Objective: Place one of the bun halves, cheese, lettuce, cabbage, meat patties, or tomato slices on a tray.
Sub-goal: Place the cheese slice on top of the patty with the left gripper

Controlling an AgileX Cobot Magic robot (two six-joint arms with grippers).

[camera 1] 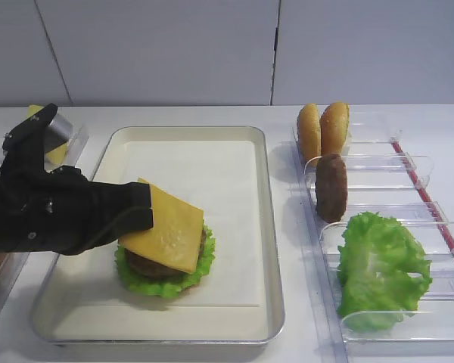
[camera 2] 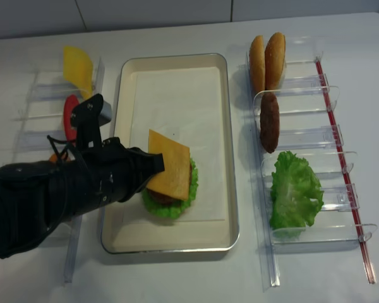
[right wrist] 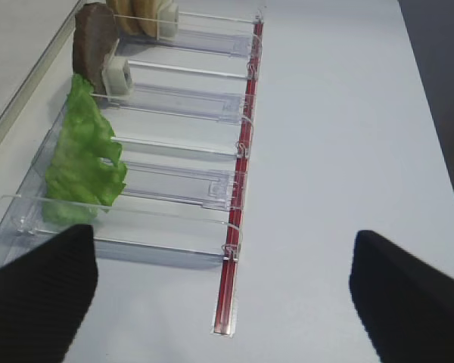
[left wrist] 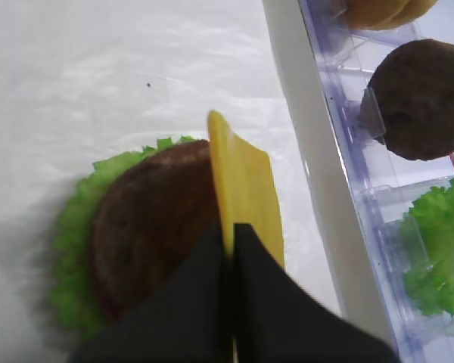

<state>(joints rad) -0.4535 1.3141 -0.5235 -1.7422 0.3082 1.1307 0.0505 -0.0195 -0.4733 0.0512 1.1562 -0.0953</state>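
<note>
The cheese's lower edge reaches down to the side of the meat patty opposite the left gripper's fingers, so the gripper should open.
My left gripper is shut on one edge of the cheese, a thin yellow-orange square. The slice slants over a dark meat patty that lies on frilly green lettuce in the front half of the cream tray. I cannot tell whether the cheese touches the patty. In the left wrist view the black fingers pinch the slice edge-on. My right gripper is open over bare table, right of the clear holder, with nothing between its fingers.
Right of the tray a clear divided holder carries two bun halves, a patty and lettuce, with a red strip along its outer side. Left of the tray another holder has a cheese slice and a tomato slice.
</note>
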